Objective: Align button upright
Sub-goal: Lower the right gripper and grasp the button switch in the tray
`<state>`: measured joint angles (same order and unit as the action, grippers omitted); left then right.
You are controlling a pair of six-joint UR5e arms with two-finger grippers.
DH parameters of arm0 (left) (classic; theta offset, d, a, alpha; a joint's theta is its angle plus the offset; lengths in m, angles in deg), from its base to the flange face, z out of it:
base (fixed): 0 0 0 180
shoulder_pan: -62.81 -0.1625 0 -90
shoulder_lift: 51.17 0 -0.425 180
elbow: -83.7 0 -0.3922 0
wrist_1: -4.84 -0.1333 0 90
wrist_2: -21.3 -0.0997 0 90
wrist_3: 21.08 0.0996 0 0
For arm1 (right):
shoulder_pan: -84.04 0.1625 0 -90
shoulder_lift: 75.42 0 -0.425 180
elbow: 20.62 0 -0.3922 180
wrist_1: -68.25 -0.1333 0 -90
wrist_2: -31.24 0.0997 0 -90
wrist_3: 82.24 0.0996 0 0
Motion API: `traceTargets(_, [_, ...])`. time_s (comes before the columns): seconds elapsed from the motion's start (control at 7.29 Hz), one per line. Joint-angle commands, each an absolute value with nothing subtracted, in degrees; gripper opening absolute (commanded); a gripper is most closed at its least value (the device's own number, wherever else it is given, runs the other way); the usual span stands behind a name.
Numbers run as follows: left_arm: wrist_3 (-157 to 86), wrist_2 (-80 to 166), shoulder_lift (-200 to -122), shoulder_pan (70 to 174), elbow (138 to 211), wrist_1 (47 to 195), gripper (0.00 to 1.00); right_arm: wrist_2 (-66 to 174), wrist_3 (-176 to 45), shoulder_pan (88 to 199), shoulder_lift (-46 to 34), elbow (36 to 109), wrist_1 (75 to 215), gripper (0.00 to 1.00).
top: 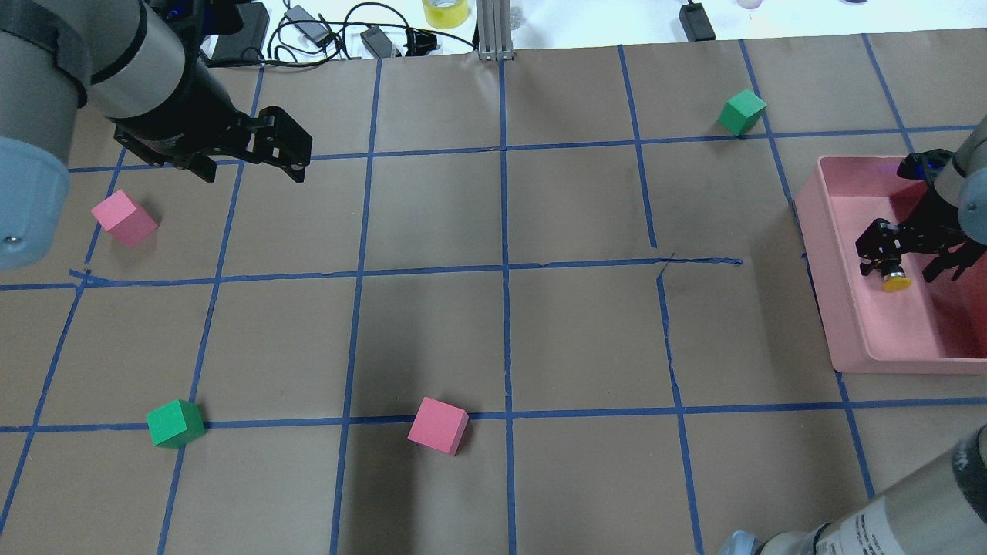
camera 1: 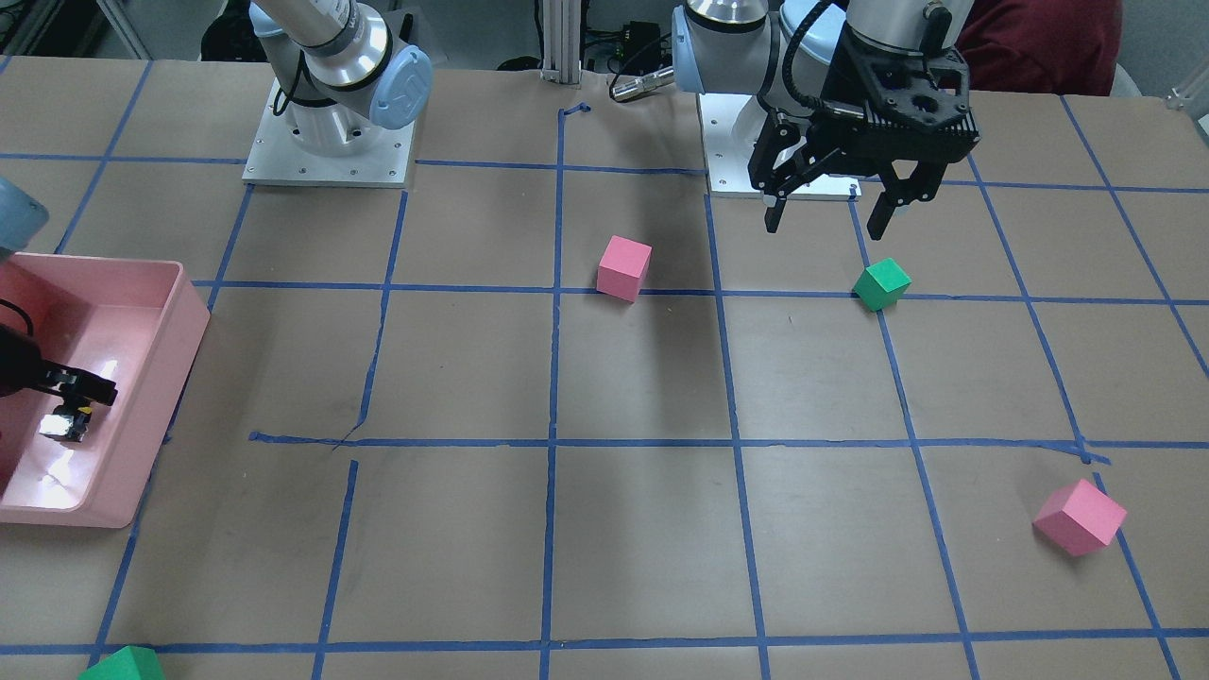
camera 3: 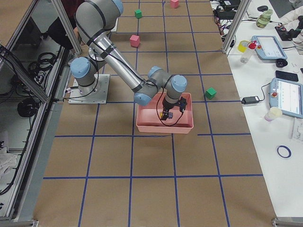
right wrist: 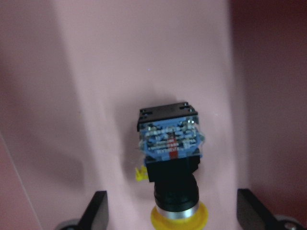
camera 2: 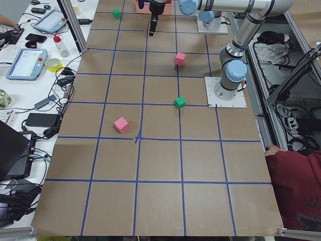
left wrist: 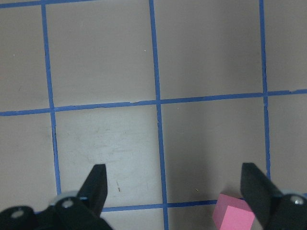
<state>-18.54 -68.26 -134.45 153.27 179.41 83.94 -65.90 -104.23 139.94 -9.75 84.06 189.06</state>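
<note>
The button should be set upright, so my right gripper needs to grab its yellow cap [right wrist: 179, 218] next.
The button [right wrist: 170, 158] lies on its side on the floor of the pink tray [top: 829, 270], its blue and black base block up and its yellow cap towards the bottom of the right wrist view. It also shows in the overhead view [top: 896, 281] and the front view [camera 1: 68, 422]. My right gripper [top: 904, 268] hangs just over it, open, one finger on either side and neither touching it [right wrist: 172, 203]. My left gripper [top: 253, 171] is open and empty, well above the table [camera 1: 825, 227], far from the tray.
Two pink cubes [top: 123, 217] [top: 438, 425] and two green cubes [top: 176, 423] [top: 742, 111] sit on the brown, blue-taped table. One pink cube [left wrist: 232, 215] lies below my left gripper's right finger. Cables lie at the far table edge.
</note>
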Motion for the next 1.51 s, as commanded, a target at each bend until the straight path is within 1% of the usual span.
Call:
traceTargets(0.0, [-18.54,-68.26,-134.41,153.34,179.5,83.94,1.0,-66.23,-104.21,139.94,-9.86,84.32,188.92,0.36])
traceTargets(0.14, [-18.54,-68.18,-134.15,153.34,180.11,83.85,1.0,-66.76,-104.91,139.94,-9.86,84.41,188.4,0.0])
traceTargets(0.55, [-18.54,-68.17,-133.79,153.34,180.38,83.85,1.0,-66.67,-104.65,139.85,-7.59,83.36,187.95,0.0])
traceTargets(0.82, [-18.54,-68.18,-133.79,153.34,180.38,83.85,1.0,-66.5,-104.04,139.94,-2.94,83.27,184.89,0.0])
traceTargets(0.96, [-18.54,-68.18,-133.79,153.34,180.47,83.85,1.0,-66.5,-104.04,140.28,-1.35,81.97,182.35,0.0])
traceTargets(1.24, [-18.54,-68.18,-133.7,153.34,180.64,83.85,1.0,-65.89,-104.56,141.33,-0.63,74.96,176.56,0.0])
traceTargets(1.37, [-18.54,-68.09,-133.7,153.34,180.73,83.85,1.0,-65.62,-104.74,144.74,-0.37,71.27,174.26,0.0])
